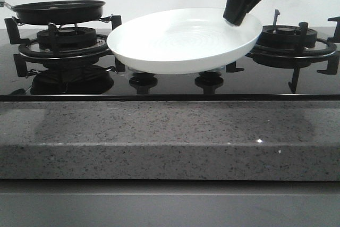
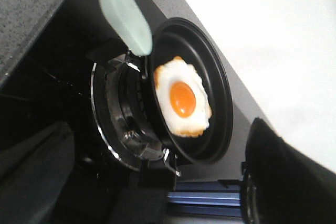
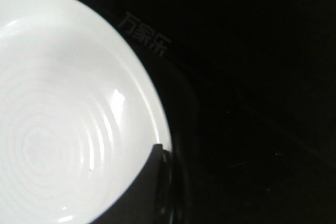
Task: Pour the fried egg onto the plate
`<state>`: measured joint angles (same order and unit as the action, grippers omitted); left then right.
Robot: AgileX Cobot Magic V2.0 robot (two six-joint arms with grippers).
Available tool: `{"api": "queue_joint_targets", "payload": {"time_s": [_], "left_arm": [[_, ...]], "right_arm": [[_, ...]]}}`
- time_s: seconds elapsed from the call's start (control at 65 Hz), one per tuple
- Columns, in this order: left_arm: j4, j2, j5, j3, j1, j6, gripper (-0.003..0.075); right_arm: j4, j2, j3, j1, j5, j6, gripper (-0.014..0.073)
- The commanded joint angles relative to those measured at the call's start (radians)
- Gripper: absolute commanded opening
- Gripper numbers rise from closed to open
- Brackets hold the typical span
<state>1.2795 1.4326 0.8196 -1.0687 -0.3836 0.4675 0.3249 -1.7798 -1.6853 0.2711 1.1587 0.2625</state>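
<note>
The fried egg (image 2: 182,98) is loose in the pan, so my left gripper will grab the pan by its pale green handle (image 2: 126,17) next and then tip the pan to pour the egg onto the plate.
The fried egg (image 2: 182,98), white with an orange yolk and browned edge, lies in a black frying pan (image 2: 218,93) with a pale green handle (image 2: 126,17). That pan (image 1: 58,11) sits over the left burner. My left gripper (image 2: 163,187) hangs apart from the pan, its fingers spread wide with nothing between them, open; it is outside the front view. The white plate (image 1: 180,41) hovers between the burners. My right gripper (image 1: 240,17) is shut on the plate's far right rim. In the right wrist view one dark finger (image 3: 155,177) overlaps the plate's (image 3: 58,119) edge.
A black glass hob carries a left burner grate (image 1: 58,43) and a right burner grate (image 1: 295,43). Two knobs (image 1: 143,81) sit under the plate. A grey speckled stone counter edge (image 1: 170,136) runs along the front.
</note>
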Motion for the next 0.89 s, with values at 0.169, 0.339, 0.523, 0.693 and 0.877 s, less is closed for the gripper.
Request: {"api": "queue_joint_targets", "payload": {"time_s": [0.169, 0.339, 0.523, 0.693, 0.877], "left_arm": [[0.110, 0.174, 0.084, -0.174, -0.003, 0.025, 0.0652], [0.117, 0.268, 0.105, -0.275, -0.003, 0.025, 0.0652], [0.165, 0.343, 0.141, -0.349, -0.001, 0.025, 0.0652], [0.169, 0.392, 0.151, -0.396, 0.019, 0.025, 0.0608], [0.169, 0.404, 0.155, -0.411, 0.041, 0.025, 0.0484]], "right_arm": [[0.032, 0.058, -0.023, -0.004, -0.027, 0.008, -0.0057], [0.032, 0.058, -0.023, -0.004, -0.027, 0.008, -0.0057], [0.032, 0.058, -0.023, -0.004, -0.027, 0.008, -0.0057], [0.032, 0.058, -0.023, -0.004, -0.027, 0.008, -0.0057], [0.032, 0.058, -0.023, -0.004, -0.027, 0.008, -0.0057]]}}
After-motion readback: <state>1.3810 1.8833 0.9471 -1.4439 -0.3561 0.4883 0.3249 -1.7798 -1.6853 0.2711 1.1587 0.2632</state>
